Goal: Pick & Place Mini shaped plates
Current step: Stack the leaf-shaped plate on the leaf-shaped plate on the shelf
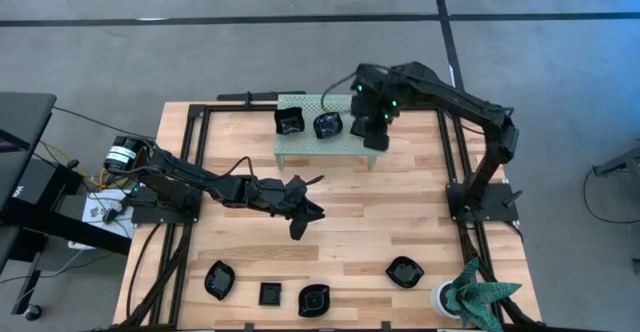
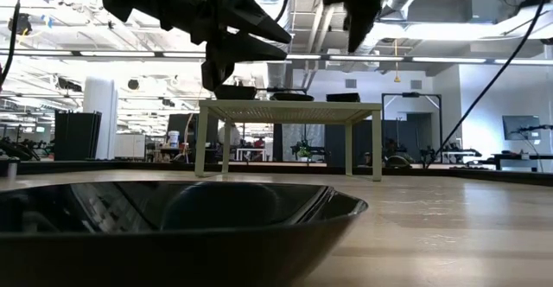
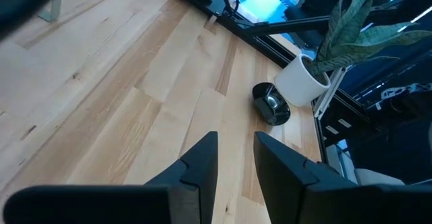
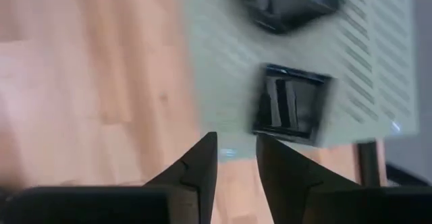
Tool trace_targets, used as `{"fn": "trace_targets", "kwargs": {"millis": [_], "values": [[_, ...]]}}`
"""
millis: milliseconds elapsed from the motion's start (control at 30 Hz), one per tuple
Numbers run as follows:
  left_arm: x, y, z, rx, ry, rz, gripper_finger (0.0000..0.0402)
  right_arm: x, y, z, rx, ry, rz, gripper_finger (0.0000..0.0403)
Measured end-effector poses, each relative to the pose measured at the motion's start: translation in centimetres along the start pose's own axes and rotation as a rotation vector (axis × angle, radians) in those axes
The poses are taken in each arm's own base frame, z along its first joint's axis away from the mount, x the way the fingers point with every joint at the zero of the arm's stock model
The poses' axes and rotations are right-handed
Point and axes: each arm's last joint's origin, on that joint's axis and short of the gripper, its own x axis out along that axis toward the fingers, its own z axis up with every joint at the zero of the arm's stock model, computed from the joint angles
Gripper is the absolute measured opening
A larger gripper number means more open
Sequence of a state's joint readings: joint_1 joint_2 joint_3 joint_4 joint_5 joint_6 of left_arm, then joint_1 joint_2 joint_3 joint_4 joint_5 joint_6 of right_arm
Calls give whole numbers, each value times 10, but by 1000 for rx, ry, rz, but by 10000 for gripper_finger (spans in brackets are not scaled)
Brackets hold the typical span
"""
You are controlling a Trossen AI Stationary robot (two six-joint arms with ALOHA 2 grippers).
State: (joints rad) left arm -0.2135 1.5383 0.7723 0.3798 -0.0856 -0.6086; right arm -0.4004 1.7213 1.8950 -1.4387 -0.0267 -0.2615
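Note:
My right gripper takes hold of the plate by its rim (image 1: pixel 404 259) next, to stack the rounder black plate beside the plant on the rack (image 1: pixel 310 147).
A pale green perforated rack (image 1: pixel 310 147) stands at the table's far middle. Two black mini plates (image 1: pixel 290 122) (image 1: pixel 327 125) rest on its top. The right wrist view shows a third, square plate (image 4: pixel 290 104) lying flat near the rack's edge. My right gripper (image 1: pixel 375 137) (image 4: pixel 236 150) hangs above the rack's right end, open, pointing steeply down, with nothing between its fingers. My left gripper (image 1: pixel 305 210) (image 3: pixel 235 150) is open and empty above the table's middle. Several more black plates lie along the near edge (image 1: pixel 219 279) (image 1: pixel 270 293) (image 1: pixel 313 299) (image 1: pixel 404 271).
A plant in a white pot (image 1: pixel 470 297) (image 3: pixel 300 81) stands at the near right corner, right beside one plate (image 3: pixel 270 104). Dark frame rails (image 1: pixel 455 162) run along the table's sides. One plate (image 2: pixel 173 226) fills the low view's foreground. Bare wood lies between rack and near row.

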Motion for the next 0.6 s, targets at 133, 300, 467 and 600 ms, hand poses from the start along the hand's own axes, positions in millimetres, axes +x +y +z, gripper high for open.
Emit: {"fn": "trace_targets", "kwargs": {"millis": [133,300,467,600], "values": [[-1,-7,-4,23,11,-20,97,-22,41,-7,-118,-79,36,99],[-3,-19,-13,61,14,-44,97,-37,79,-40,-206,-228,210,99],[-4,-25,-17,72,10,-41,97,2,113,-85,-175,-199,331,99],[-4,-25,-17,72,10,-40,97,44,139,-126,-70,-10,392,99]]}}
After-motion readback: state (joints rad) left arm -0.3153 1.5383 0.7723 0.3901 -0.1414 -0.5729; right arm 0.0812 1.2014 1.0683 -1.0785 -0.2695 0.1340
